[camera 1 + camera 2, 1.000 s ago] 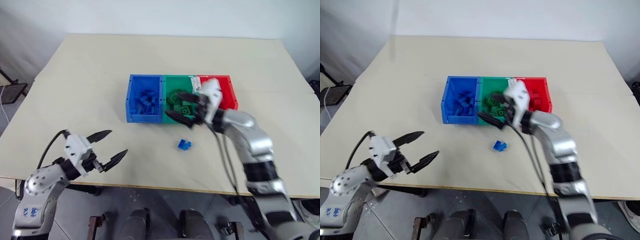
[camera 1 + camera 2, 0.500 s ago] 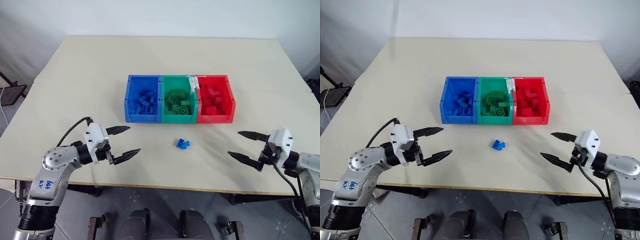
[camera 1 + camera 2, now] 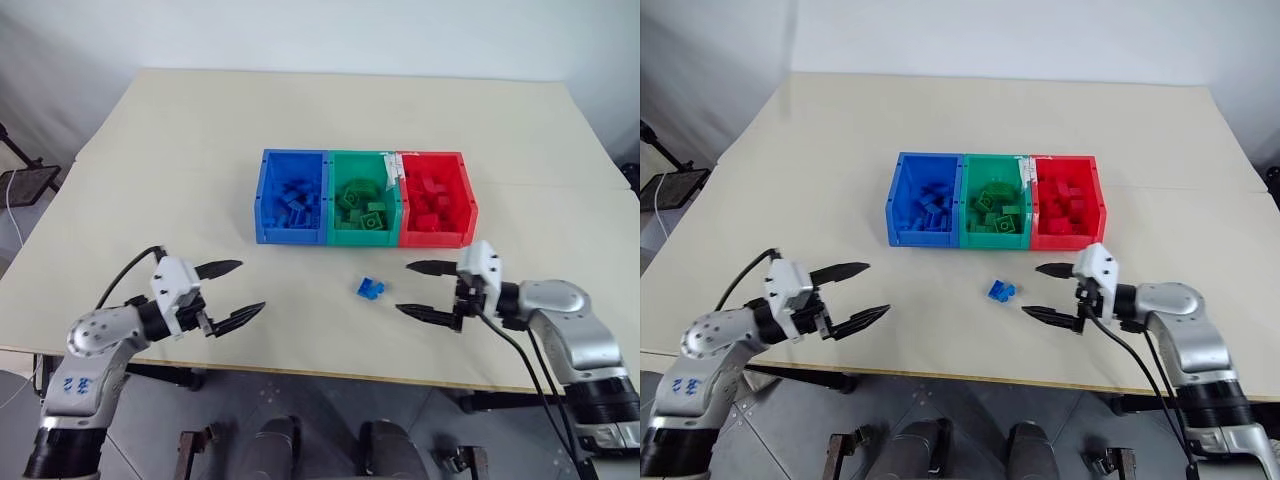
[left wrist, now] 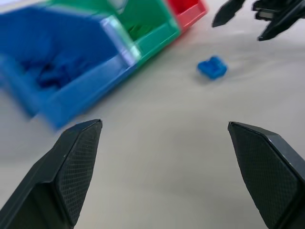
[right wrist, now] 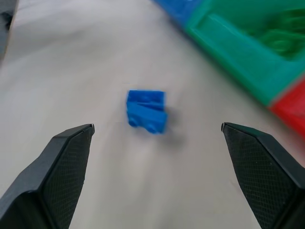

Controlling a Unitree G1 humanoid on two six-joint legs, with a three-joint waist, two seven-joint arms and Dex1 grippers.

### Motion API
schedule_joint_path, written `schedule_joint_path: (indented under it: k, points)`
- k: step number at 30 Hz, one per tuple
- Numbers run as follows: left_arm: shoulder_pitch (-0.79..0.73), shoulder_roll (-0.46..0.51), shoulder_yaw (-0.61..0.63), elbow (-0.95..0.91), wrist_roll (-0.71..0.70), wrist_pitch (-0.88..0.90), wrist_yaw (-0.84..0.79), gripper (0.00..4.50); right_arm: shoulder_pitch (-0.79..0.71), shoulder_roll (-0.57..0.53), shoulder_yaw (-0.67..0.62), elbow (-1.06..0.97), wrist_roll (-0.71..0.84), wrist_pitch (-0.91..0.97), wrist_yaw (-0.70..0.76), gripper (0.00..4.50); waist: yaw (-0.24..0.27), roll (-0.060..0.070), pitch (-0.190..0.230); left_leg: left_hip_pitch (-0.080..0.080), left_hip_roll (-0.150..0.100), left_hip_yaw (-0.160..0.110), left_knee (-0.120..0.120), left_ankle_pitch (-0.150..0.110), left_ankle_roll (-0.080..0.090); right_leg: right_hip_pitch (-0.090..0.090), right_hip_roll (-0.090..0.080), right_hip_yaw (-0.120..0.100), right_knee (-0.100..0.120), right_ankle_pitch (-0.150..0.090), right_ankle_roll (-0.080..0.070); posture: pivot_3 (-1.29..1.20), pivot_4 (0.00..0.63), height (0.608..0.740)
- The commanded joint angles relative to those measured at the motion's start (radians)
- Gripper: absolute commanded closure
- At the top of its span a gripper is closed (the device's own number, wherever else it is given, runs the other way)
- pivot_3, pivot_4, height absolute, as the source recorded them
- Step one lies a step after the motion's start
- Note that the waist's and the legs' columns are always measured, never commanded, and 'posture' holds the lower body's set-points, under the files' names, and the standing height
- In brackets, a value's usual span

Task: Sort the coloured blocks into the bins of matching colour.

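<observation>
The bare table shows between my fingers and the blue block (image 3: 369, 289) (image 5: 147, 111), so my right gripper should move about 3 cm across toward the block and lower about 2 cm before it closes on it.
Two blue blocks lie together on the cream table just in front of the green bin (image 3: 362, 232). That bin sits between the blue bin (image 3: 291, 237) and the red bin (image 3: 436, 238), and each of the three holds several blocks of its own colour. My right gripper (image 3: 420, 289) is open, a short way right of the blue blocks and pointing at them; the right wrist view has the blocks (image 5: 147, 111) ahead between the fingers. My left gripper (image 3: 232, 291) is open and empty, well to the left of the blocks (image 4: 212, 67).
The cream table (image 3: 180, 140) spreads wide around the bins. Its front edge runs just below both grippers. A seam between two tabletops (image 3: 560, 185) runs along the right side, level with the bins.
My right gripper left the green bin, swung out to the right and has come back in low beside the blue blocks. The left gripper has barely shifted.
</observation>
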Motion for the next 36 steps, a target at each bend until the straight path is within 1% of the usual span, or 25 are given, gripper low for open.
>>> schedule_joint_path:
  k: [1, 8, 11, 12, 18, 19, 24, 27, 30, 32, 35, 36]
  points:
    - [0.043, 0.004, 0.048, -0.103, -0.021, 0.000, 0.030, 0.00, -0.036, 0.038, 0.062, 0.053, -0.060, -0.004, -0.026, 0.03, 0.002, 0.000, 0.000, 0.000, -0.001, 0.000, 0.000, 0.000, 0.000, 0.000, 0.000, 0.000, 0.000, 0.000, 0.000, 0.00, 0.150, 0.740]
    - [0.092, -0.002, 0.065, -0.148, -0.025, 0.013, 0.059, 0.00, -0.076, 0.080, 0.100, 0.119, -0.086, -0.037, -0.004, 0.03, -0.001, 0.000, 0.000, 0.000, -0.001, 0.000, 0.000, 0.000, 0.000, 0.001, 0.000, -0.001, 0.000, 0.000, 0.000, 0.00, 0.150, 0.740]
    - [0.095, -0.005, 0.062, -0.149, -0.025, 0.011, 0.066, 0.00, -0.084, 0.101, 0.111, 0.120, -0.100, -0.038, -0.017, 0.64, -0.006, 0.000, 0.000, 0.000, -0.001, 0.000, 0.000, 0.000, 0.000, 0.001, 0.000, -0.001, 0.001, 0.000, 0.000, 0.00, 0.150, 0.740]
    - [0.094, -0.006, 0.061, -0.148, -0.024, 0.010, 0.067, 0.00, -0.084, 0.106, 0.112, 0.117, -0.100, -0.032, -0.019, 0.93, -0.007, 0.000, 0.000, 0.000, -0.001, 0.000, 0.000, 0.000, 0.000, 0.001, 0.000, -0.001, 0.001, 0.000, 0.000, 0.00, 0.150, 0.740]
    - [0.086, -0.007, 0.053, -0.138, -0.023, 0.008, 0.072, 0.00, -0.069, 0.109, 0.116, 0.088, -0.103, -0.020, -0.032, 3.00, -0.008, 0.000, 0.000, 0.000, 0.000, -0.001, -0.001, 0.000, 0.000, 0.000, 0.000, -0.001, 0.001, 0.000, 0.000, 0.00, 0.150, 0.740]
    - [0.085, -0.007, 0.053, -0.137, -0.023, 0.008, 0.072, 0.00, -0.065, 0.104, 0.112, 0.081, -0.100, -0.011, -0.034, 3.14, -0.008, 0.000, 0.000, 0.000, 0.000, -0.001, -0.001, 0.000, 0.000, 0.000, 0.000, -0.001, 0.001, 0.000, 0.000, 0.00, 0.150, 0.740]
    - [0.081, -0.015, 0.053, -0.125, -0.022, 0.004, 0.079, 0.00, -0.075, 0.064, 0.068, 0.064, -0.070, 0.026, -0.024, 3.14, -0.007, 0.000, 0.000, 0.000, -0.001, -0.001, -0.001, 0.000, 0.000, 0.000, 0.000, -0.001, 0.001, 0.000, 0.000, 0.00, 0.150, 0.740]
    - [0.084, -0.029, 0.058, -0.125, -0.023, 0.002, 0.093, 0.00, -0.084, 0.044, 0.031, 0.011, 0.003, 0.059, 0.024, 3.14, -0.005, 0.000, 0.000, 0.000, -0.001, -0.001, 0.000, 0.000, 0.000, 0.000, 0.000, -0.001, 0.000, 0.000, 0.000, 0.00, 0.150, 0.740]
    - [0.087, -0.054, 0.081, -0.133, -0.040, 0.016, 0.128, 0.00, -0.140, 0.049, 0.001, -0.059, 0.082, 0.164, 0.013, 3.14, -0.008, 0.000, 0.000, 0.000, -0.001, -0.001, 0.000, 0.000, 0.000, 0.001, 0.000, -0.001, 0.000, 0.000, 0.000, 0.00, 0.150, 0.740]
    - [0.096, -0.062, 0.093, -0.141, -0.041, 0.019, 0.144, 0.00, -0.200, 0.072, -0.007, -0.069, 0.109, 0.223, -0.025, 3.14, -0.014, 0.000, 0.000, 0.000, 0.000, 0.001, -0.001, 0.000, 0.000, -0.001, 0.000, 0.000, 0.001, 0.000, 0.000, 0.00, 0.150, 0.740]
    - [0.118, -0.089, 0.130, -0.152, -0.061, 0.033, 0.188, 0.00, -0.350, 0.155, 0.015, -0.031, 0.106, 0.298, -0.116, 3.14, -0.023, 0.000, 0.000, 0.000, 0.002, 0.002, -0.001, 0.001, -0.001, -0.002, 0.001, 0.000, 0.002, 0.000, 0.000, 0.00, 0.150, 0.740]
    - [0.125, -0.094, 0.139, -0.152, -0.062, 0.031, 0.196, 0.00, -0.399, 0.192, 0.029, -0.004, 0.092, 0.296, -0.140, 3.14, -0.025, 0.000, 0.000, 0.000, 0.002, 0.001, -0.002, 0.001, -0.001, -0.002, 0.001, 0.000, 0.002, 0.000, 0.000, 0.00, 0.150, 0.740]
